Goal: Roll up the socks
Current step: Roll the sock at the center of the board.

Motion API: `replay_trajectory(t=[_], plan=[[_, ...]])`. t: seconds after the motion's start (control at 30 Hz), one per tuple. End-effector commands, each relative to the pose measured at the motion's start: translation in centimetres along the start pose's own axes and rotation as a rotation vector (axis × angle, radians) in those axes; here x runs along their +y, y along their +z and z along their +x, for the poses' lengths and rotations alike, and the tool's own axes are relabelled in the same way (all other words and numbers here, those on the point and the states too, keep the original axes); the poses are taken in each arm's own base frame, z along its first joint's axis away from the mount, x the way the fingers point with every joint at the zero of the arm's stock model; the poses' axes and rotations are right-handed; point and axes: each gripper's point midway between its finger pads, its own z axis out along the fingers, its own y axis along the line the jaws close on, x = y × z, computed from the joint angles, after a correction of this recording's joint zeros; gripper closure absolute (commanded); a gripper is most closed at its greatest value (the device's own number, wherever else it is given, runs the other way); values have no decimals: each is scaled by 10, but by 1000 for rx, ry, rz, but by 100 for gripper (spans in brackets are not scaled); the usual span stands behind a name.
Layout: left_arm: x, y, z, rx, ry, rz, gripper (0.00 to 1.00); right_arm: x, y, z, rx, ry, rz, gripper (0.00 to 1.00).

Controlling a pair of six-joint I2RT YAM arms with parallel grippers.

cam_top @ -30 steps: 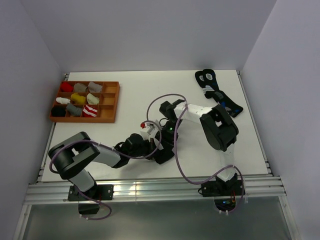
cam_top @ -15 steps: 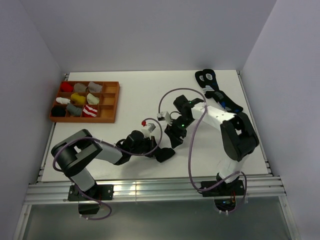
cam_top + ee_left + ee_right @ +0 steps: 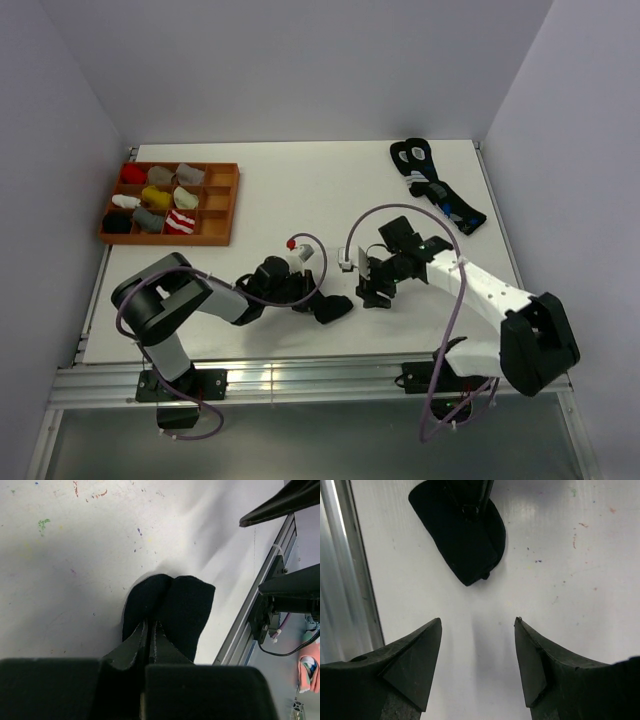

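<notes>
I will grab the black sock across its loose end (image 3: 340, 307) (image 3: 476, 567) with my right gripper next, away from my left gripper. The rest of the sock then stays open to be handed over.
The plain black sock (image 3: 333, 309) lies folded into a short bundle on the white table near the front edge. It also shows in the left wrist view (image 3: 175, 605) and in the right wrist view (image 3: 465, 535). My left gripper (image 3: 316, 300) is shut on the sock's near end (image 3: 150, 626), jaws nearly together. My right gripper (image 3: 368, 286) is open and empty (image 3: 477, 622), a little to the right of the sock and not touching it. A red-and-white striped sock (image 3: 181, 222) lies bundled in a compartment of the wooden tray (image 3: 222, 205).
The tray at back left holds several small sock bundles in red, grey, yellow, white and black. Two dark socks with white rings and blue marks (image 3: 436, 186) lie at back right. The table's metal front rail (image 3: 250, 610) runs just beyond the black sock.
My right arm has swung away from the black sock to the right, its gripper now open and clear of it. My left gripper has stayed shut on the sock.
</notes>
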Motion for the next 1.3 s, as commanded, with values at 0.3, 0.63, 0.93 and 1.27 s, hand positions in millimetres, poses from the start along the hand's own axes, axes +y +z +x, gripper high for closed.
replay_trajectory(t=[0.3,0.63,0.93,1.27], plan=[[50,-8,54,207,-72,-158,100,-1,16,-20,2,-416,194,31],[53,-10,58,241,-93,-144,100,15,40,-26,23,-535,185,30],[55,-10,60,262,-102,-129,100,21,55,-26,54,-572,156,34],[55,-8,62,296,-126,-98,100,19,70,-28,92,-568,131,41]])
